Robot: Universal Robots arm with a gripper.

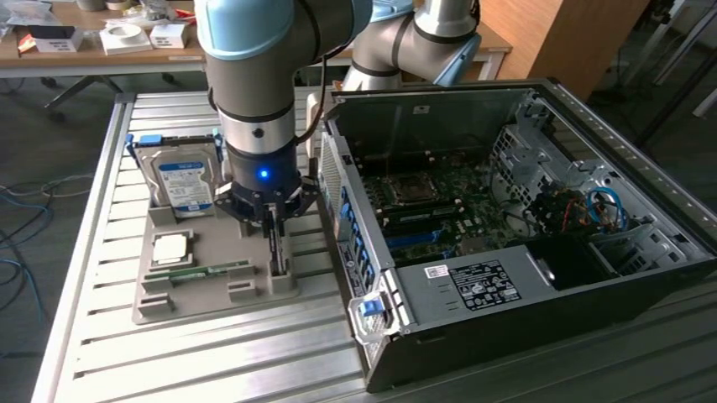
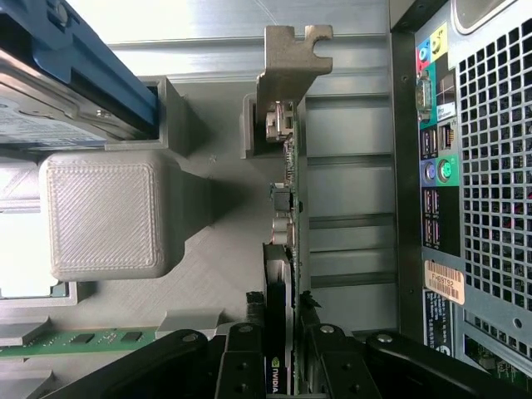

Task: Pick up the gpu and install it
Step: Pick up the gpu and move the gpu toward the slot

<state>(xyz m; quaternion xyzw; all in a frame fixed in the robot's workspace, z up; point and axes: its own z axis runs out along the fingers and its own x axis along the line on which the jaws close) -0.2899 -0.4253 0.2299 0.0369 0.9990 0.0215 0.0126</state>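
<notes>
The bottom of the GPU sits inside the grey tray's slot [image 1: 280,281], and my gripper already holds the GPU by its exposed upper edge [image 1: 271,217] beside the logo, so to pick it up, my gripper should next lift it up out of the tray.
The gpu [image 1: 277,256] stands on its long edge in a slot of the grey printed holder tray [image 1: 213,304], just beside the open computer case [image 1: 471,277]. In the wrist view the gpu [image 2: 291,199] shows as a thin green card edge with a metal bracket at its far end. My gripper [image 1: 274,227] has come straight down over it. The black fingers [image 2: 241,366] grip the card near its logo end, closed on it from both sides. Gripper [image 2: 283,370] closed on the card.
A silver hard drive [image 1: 185,180] with a blue label leans in the tray's back slot. A processor chip [image 1: 170,246] and a green memory stick [image 1: 207,270] lie in the tray. The case's rear port panel [image 2: 482,166] sits close beside the card. The motherboard [image 1: 431,210] is exposed.
</notes>
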